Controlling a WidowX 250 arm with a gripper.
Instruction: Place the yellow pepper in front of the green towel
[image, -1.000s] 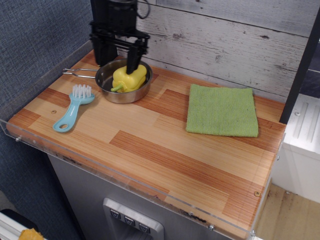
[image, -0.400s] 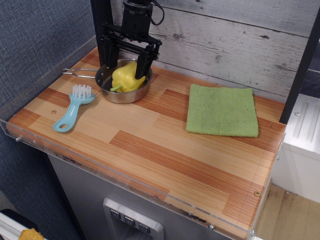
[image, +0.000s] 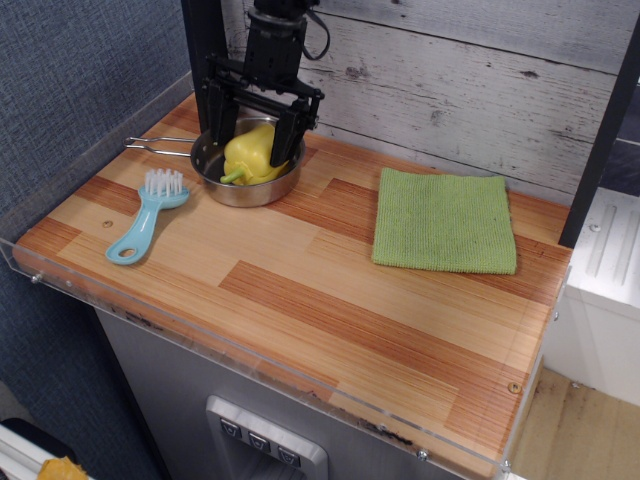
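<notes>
I need to grab the yellow pepper by its plump body next, so I can put the yellow pepper in front of the green towel.
The yellow pepper lies in a steel pan at the back left of the wooden table, its light-green stem pointing front-left. My black gripper hangs right over the pan, open, with one finger on each side of the pepper. I cannot tell whether the fingers touch it. The green towel lies flat at the right of the table, well apart from the pan.
A light-blue brush lies left of the pan. The pan's wire handle sticks out to the left. A clear acrylic rim runs along the table's front edge. A plank wall stands behind.
The gripper has shifted right and come down around the pepper. The pepper still lies much as before in the pan.
</notes>
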